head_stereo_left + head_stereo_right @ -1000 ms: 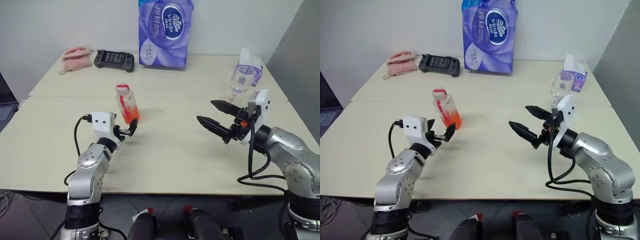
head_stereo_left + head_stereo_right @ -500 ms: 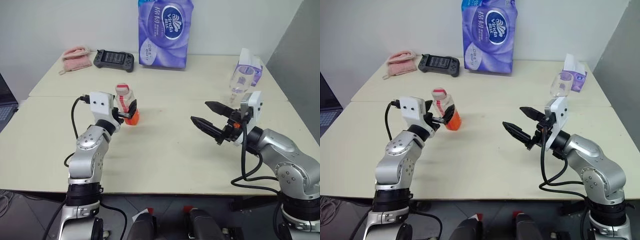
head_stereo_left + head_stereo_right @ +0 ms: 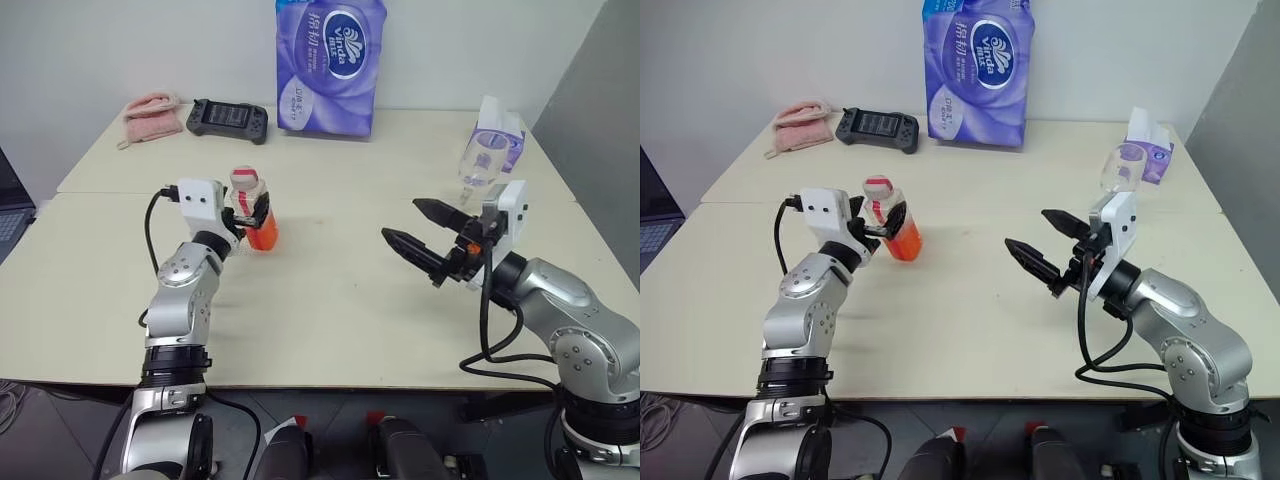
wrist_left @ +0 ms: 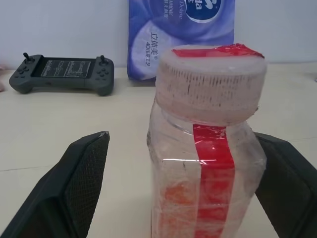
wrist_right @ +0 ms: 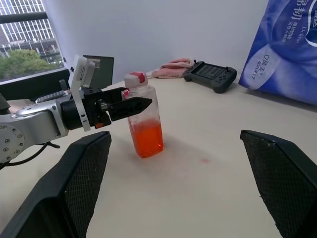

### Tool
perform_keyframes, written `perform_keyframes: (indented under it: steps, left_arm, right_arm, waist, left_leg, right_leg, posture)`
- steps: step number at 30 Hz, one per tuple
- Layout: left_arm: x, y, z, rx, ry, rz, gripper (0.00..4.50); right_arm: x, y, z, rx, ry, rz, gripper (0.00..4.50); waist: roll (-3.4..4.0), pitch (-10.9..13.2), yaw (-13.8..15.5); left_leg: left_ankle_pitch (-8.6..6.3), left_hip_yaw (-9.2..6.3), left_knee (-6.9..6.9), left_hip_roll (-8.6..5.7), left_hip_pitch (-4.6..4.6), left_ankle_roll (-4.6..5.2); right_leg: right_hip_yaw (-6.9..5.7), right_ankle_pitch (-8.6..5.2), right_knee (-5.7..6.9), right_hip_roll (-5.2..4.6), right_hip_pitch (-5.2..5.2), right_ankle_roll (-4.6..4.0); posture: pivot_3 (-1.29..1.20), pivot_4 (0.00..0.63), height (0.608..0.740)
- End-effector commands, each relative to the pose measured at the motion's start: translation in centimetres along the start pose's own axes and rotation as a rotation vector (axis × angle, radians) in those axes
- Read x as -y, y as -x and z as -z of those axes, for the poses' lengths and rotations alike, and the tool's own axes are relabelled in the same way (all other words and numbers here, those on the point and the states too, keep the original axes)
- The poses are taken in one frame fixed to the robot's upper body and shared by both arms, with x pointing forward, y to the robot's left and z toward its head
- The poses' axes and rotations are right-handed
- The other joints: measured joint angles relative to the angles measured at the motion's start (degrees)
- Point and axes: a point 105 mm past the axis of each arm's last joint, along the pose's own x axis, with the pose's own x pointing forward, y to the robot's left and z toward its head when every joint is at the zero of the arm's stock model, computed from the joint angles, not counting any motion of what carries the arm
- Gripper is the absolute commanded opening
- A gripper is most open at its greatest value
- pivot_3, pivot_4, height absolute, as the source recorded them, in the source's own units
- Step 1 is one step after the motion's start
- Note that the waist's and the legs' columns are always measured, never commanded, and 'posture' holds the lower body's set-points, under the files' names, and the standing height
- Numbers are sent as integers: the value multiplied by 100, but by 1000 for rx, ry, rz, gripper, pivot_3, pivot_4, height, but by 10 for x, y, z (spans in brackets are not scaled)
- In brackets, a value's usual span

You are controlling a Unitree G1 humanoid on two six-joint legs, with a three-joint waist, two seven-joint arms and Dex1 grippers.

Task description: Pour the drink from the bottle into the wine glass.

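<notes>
My left gripper's fingers stand beside the bottle's upper body, so it is time for my left gripper to close on the bottle's upper body now.
The bottle stands upright left of the table's middle, with a pale cap and a red band. The orange-red drink fills its lower part. My left gripper is open and straddles the bottle's upper body. In the left wrist view its fingers stand either side of the bottle with gaps. My right gripper hovers open and empty to the right, pointing toward the bottle. The clear wine glass stands behind the right wrist, near the table's right side.
A purple tissue pack stands at the back centre. A black game controller and a pink cloth lie at the back left. A small tissue box sits just behind the glass. A laptop pokes in at the far left.
My left arm has pushed forward and up, so its open fingers moved from just in front of the bottle to either side of it. The right gripper has stayed about where it was.
</notes>
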Motion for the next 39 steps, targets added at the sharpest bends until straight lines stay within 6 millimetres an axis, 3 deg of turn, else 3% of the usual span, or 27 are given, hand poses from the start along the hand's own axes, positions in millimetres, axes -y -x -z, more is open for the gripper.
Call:
perform_keyframes:
  steps: [1, 12, 20, 27, 29, 39]
  left_arm:
    - [1, -6, -19, 73, -10, 21, 4375]
    - [4, -11, -18, 75, 11, 49, 4375]
    - [3, -11, -16, 72, 13, 46, 2076]
    - [3, -10, -13, 51, 30, 53, 2071]
    - [9, -11, -13, 36, 10, 90, 2071]
    - [98, -2, -47, 102, -19, 682, 2071]
  right_arm:
    - [-8, 0, -13, 46, 28, -18, 4500]
    - [-7, 1, -10, 37, 22, 2, 4500]
    - [-6, 2, -10, 39, 19, 10, 4500]
    - [-4, 1, -8, 30, 24, 15, 4500]
    - [-4, 0, -8, 22, 32, 16, 4500]
    - [-16, -29, -20, 19, 72, -102, 4500]
  waist:
    - [0, 0, 0]
    - [0, 0, -2]
    - [0, 0, -3]
    - [0, 0, -3]
    - [0, 0, -3]
    - [0, 2, -10]
  left_leg:
    - [0, 0, 0, 0, 0, 0]
    - [0, 0, 0, 0, 0, 0]
    - [0, -1, 0, 0, 0, 0]
    - [0, -1, 0, 0, 0, 0]
    - [0, -1, 0, 0, 0, 0]
    - [0, 1, 0, -1, -9, 0]
  right_leg:
    - [-1, 0, 0, 0, 0, 0]
    - [-1, -1, 0, 0, 0, 1]
    - [-1, -1, 0, 0, 0, 1]
    - [-1, -1, 0, 0, 0, 2]
    - [-1, -1, -1, 0, 0, 2]
    - [-5, 0, -3, 2, -7, 0]
  posture:
    - [0, 150, 740]
    - [0, 150, 740]
    - [0, 150, 740]
    - [0, 150, 740]
    - [0, 150, 740]
    - [0, 150, 740]
